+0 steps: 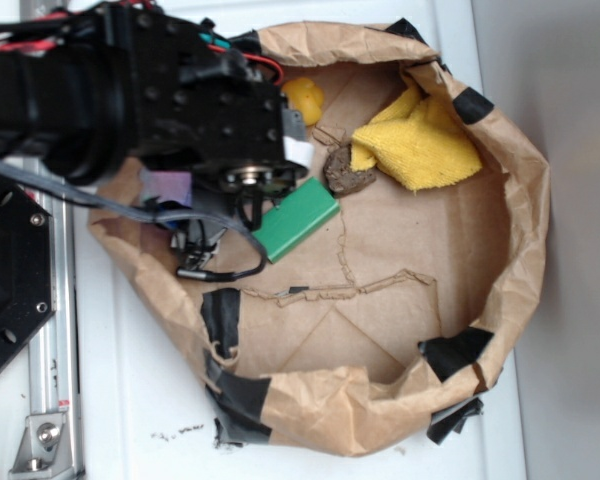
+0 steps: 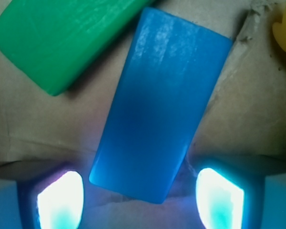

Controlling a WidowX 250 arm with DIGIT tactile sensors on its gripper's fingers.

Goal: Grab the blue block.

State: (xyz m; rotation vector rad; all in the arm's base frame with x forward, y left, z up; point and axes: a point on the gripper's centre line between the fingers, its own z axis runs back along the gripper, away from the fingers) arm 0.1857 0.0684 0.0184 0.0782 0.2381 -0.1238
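The blue block (image 2: 164,102) lies at an angle with only its near end (image 2: 128,188) reaching my fingers, so I need to turn my gripper, move it about 3 cm farther along the block toward its middle and lower it about 1 cm before closing on it.
In the wrist view the blue block (image 2: 164,102) lies flat on brown paper, a smooth bright blue slab tilted a little to the right. Its near end sits between my two glowing fingertips (image 2: 60,200), with a gap on each side. My gripper (image 2: 140,200) is open and touches nothing. In the exterior view the black arm and gripper (image 1: 242,205) hover over the left side of the paper nest, and the blue block is hidden under them.
A green slab (image 1: 296,219) (image 2: 62,36) lies just beside the blue block. A yellow cloth (image 1: 418,143), a brown lump (image 1: 347,171) and a yellow piece (image 1: 304,98) sit further back. The crumpled paper wall (image 1: 510,250) rings everything.
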